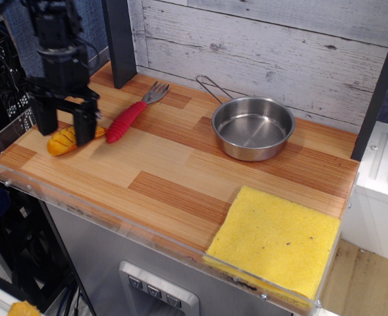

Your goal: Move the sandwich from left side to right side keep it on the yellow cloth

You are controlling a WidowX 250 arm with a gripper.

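Observation:
The robot's gripper should next grab the orange-yellow sandwich across its ridged middle [69, 138], and then move the sandwich onto the yellow cloth [276, 242].
The sandwich [62, 140], an orange-yellow ridged toy, lies on the wooden tabletop at the far left. My gripper [66, 130] hangs over it with its black fingers [85, 126] apart, one on each side of the sandwich's middle; part of the toy is hidden behind them. I cannot tell whether the fingers touch it. The yellow cloth [276, 242] lies flat at the front right corner with nothing on it.
A red-handled fork [131, 115] lies just right of the sandwich. A steel pan [253, 128] with a wire handle stands at the back centre-right. A dark post [118, 39] rises at the back left. A clear plastic lip [82, 204] edges the table's front and left.

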